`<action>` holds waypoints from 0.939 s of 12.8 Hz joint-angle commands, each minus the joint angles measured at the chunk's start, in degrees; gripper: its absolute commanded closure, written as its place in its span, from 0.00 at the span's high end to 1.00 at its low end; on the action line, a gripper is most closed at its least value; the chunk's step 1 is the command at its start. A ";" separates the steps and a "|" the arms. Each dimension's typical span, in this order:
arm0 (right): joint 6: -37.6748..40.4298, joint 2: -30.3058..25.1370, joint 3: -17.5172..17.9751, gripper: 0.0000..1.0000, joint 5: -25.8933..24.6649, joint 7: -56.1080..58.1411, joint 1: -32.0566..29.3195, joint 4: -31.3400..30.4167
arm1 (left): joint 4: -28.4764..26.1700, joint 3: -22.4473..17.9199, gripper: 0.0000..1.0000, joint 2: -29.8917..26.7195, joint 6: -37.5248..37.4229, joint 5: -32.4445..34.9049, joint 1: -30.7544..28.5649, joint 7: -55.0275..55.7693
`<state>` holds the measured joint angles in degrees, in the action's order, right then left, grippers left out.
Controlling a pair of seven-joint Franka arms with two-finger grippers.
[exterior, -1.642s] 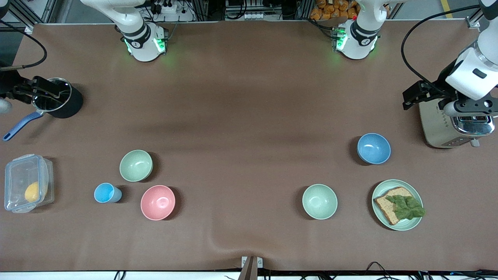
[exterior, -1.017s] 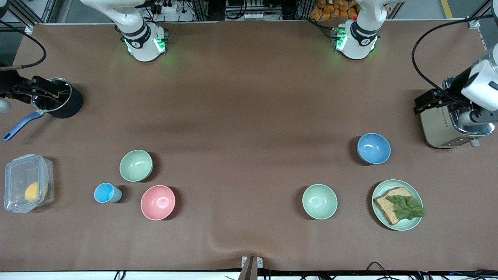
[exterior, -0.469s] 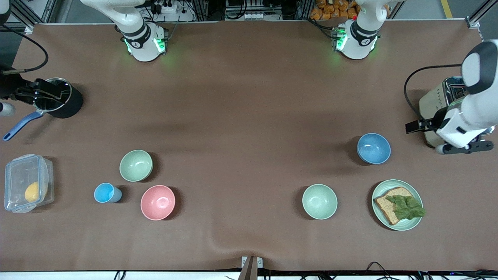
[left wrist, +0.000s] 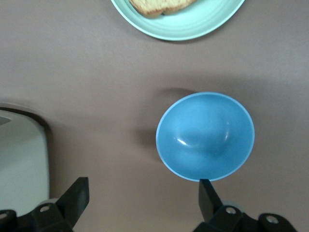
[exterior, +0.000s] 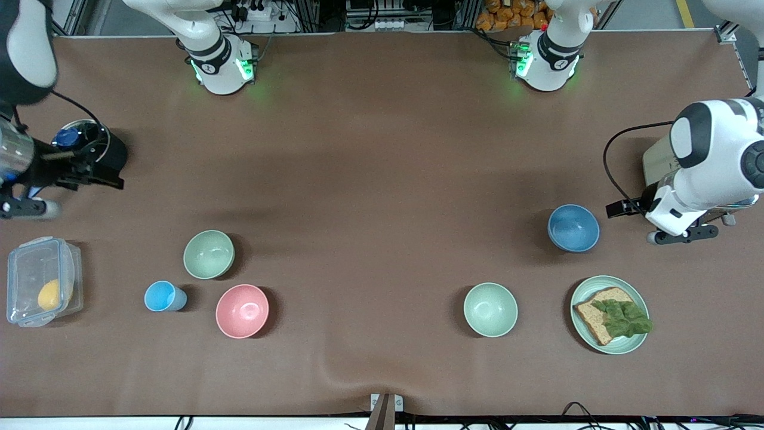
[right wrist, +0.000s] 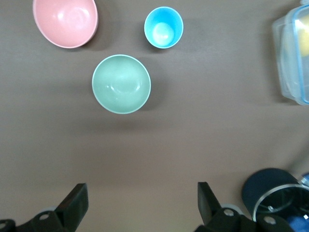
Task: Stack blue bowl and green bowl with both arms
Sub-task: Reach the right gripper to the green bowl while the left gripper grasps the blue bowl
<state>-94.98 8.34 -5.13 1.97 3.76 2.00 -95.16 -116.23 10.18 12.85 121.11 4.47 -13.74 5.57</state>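
The sage green bowl needs to be stacked with the blue bowl [exterior: 573, 227], so next my right gripper will grab it by its rim [exterior: 208, 232] to bring it over.
The blue bowl [exterior: 573, 227] [left wrist: 205, 137] stands empty toward the left arm's end of the table. My left gripper [exterior: 680, 234] [left wrist: 142, 191] hangs open and empty over the bare table between that bowl and the toaster; in the left wrist view one finger's tip lines up with the bowl's rim. Toward the right arm's end stands the sage green bowl [exterior: 208, 254] [right wrist: 121, 83], also empty. Open with nothing in it, my right gripper [exterior: 27, 208] [right wrist: 141, 191] is over the table beside the black pot, well apart from the green bowl.
A pink bowl [exterior: 242, 310] and a small blue cup [exterior: 161, 296] stand close to the green bowl. A paler mint bowl [exterior: 490, 309] and a plate [exterior: 597, 283] with bread and lettuce sit near the blue bowl. The toaster [exterior: 656, 164], pot [exterior: 110, 158] and clear box [exterior: 42, 280] line the table's ends.
The left arm swung down from over the toaster to beside the blue bowl. The right arm swung farther in over the table, staying by the pot. No bowl has moved.
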 commanded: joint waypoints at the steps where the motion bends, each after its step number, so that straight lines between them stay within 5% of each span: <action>1: -9.39 2.11 -0.40 1.00 -0.12 0.37 1.16 -5.37 | -0.14 0.63 1.00 4.71 4.82 1.33 -1.20 -0.65; 5: -17.59 9.57 -0.14 1.00 0.75 0.20 1.86 -6.88 | 0.21 0.37 0.94 9.72 8.61 1.42 -1.46 -0.65; 10: -23.23 24.24 -0.14 1.00 8.48 0.11 0.37 -2.16 | 0.21 0.19 0.88 12.19 10.55 1.51 -1.46 -0.56; 12: -23.67 26.98 -0.40 1.00 11.47 -0.24 1.07 -0.73 | 0.30 0.19 0.77 12.28 10.64 1.68 -1.46 -0.56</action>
<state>-119.58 32.18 -5.42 10.91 3.75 2.88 -99.73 -116.47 10.10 24.67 131.15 4.62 -14.66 5.57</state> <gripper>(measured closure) 0.000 0.167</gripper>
